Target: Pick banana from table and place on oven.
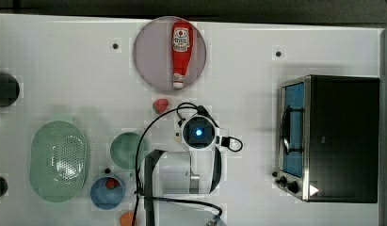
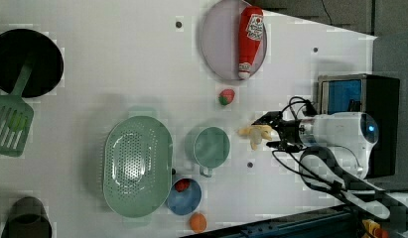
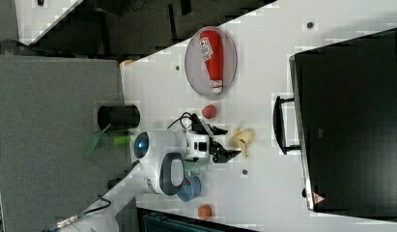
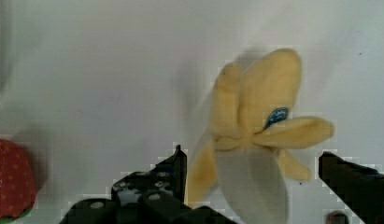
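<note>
I will next grab the banana by its pale peeled end (image 4: 254, 185), below the splayed flaps, to place it on the oven.
The banana (image 2: 256, 134), pale yellow with splayed peel flaps, lies on the white table (image 2: 117, 59) between a green cup and the oven. My gripper (image 2: 273, 132) is open, with its two black fingers on either side of the banana's peeled end. The wrist view has the banana (image 4: 259, 121) between the fingertips (image 4: 173, 170), and no pad visibly touches it. In the right view the banana (image 3: 242, 137) lies just past the open gripper (image 3: 225, 142). The black oven (image 1: 342, 136) stands at the top view's right, its door shut and its top bare.
A ketchup bottle (image 1: 181, 52) lies on a grey plate (image 1: 149, 56). A toy strawberry (image 1: 160, 105) sits close to the arm. A green cup (image 2: 211, 147), a green colander (image 2: 137, 166), a blue bowl (image 2: 184, 198) and an orange ball (image 2: 197, 222) lie nearby. A black pan (image 2: 25, 62) and a green spatula (image 2: 10, 124) sit further off.
</note>
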Motion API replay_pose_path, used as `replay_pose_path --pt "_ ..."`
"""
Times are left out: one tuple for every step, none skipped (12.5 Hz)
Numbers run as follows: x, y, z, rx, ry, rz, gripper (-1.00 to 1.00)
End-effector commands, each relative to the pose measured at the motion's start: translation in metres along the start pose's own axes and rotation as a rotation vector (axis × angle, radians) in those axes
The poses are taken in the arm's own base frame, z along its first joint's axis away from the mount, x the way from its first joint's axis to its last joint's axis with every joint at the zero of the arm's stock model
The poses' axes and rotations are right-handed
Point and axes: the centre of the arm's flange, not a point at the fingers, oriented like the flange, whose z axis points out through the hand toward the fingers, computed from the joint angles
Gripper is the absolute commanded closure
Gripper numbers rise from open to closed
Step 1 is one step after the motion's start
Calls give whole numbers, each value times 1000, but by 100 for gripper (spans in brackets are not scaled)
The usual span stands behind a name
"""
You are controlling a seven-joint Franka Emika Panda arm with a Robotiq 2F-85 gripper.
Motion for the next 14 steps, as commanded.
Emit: replay_pose_path --pt "1 -3 11 47 41 19 -100" --pt "0 -4 15 54 44 16 -93" --pt "-1 -4 17 54 44 16 -69" --pt "0 -5 16 57 46 16 -43" --pt "1 -7 13 64 51 16 -18" --pt "1 -6 14 62 50 16 6" --pt "0 -6 15 61 48 15 27" --pt "1 -8 13 66 52 13 45" --pt "2 -11 9 75 57 11 45" --pt "3 -15 2 88 66 8 45" --pt "7 -22 -14 117 88 9 45" --pt "15 -29 -40 155 118 15 46" --pt "21 -35 -71 186 142 17 45" --pt "25 -40 -105 196 152 19 45"
